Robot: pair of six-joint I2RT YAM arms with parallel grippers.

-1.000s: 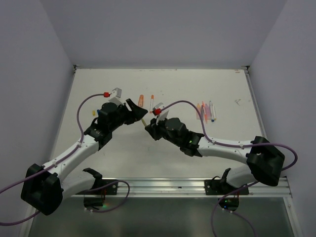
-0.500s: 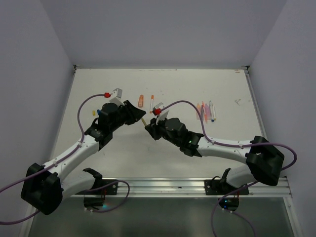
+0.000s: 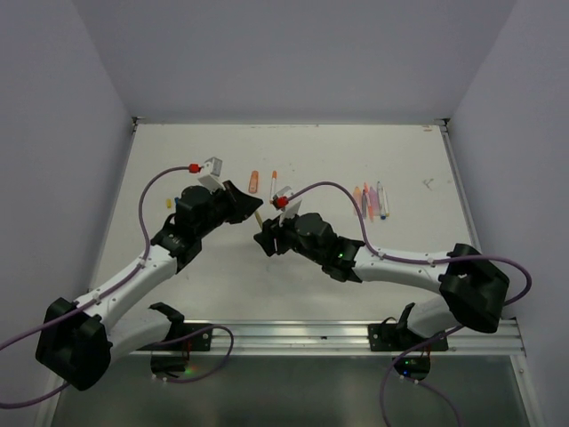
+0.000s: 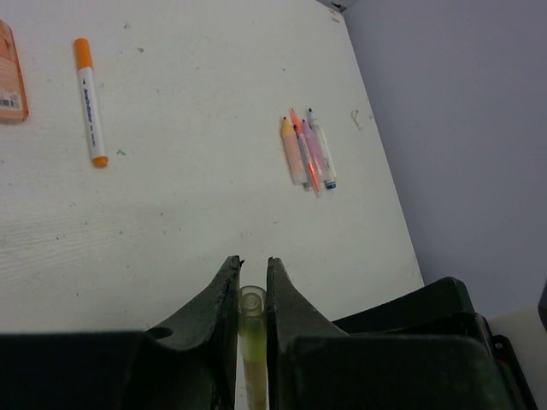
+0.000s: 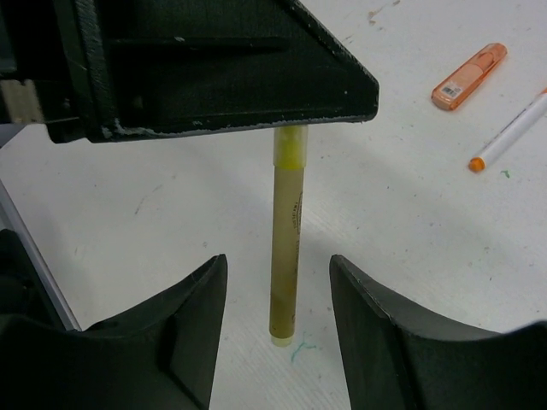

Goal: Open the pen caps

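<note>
The whole yellow pen would come along if the robot lifted its left gripper now, because the left gripper holds the pen's end with the cap and the right gripper's fingers are away from it.
A slim yellow pen (image 5: 288, 248) is held in the air between the two arms over the table's middle (image 3: 260, 219). My left gripper (image 4: 254, 263) is shut on its brighter yellow cap end (image 4: 251, 318). My right gripper (image 5: 278, 261) is open, a finger on each side of the pen's free end without touching it. In the top view the left gripper (image 3: 252, 208) and right gripper (image 3: 266, 234) nearly meet. A white pen with orange cap (image 4: 90, 102) and an orange highlighter (image 5: 468, 75) lie on the table beyond.
A cluster of several pens (image 3: 372, 200) in orange, pink and white lies at the right on the white table (image 3: 356, 151), also seen from the left wrist (image 4: 306, 152). Small yellow and blue pieces (image 3: 172, 203) lie beside the left arm. Walls enclose three sides.
The left gripper has closed on the yellow pen's cap end. The right gripper has opened off the pen's body and moved slightly left.
</note>
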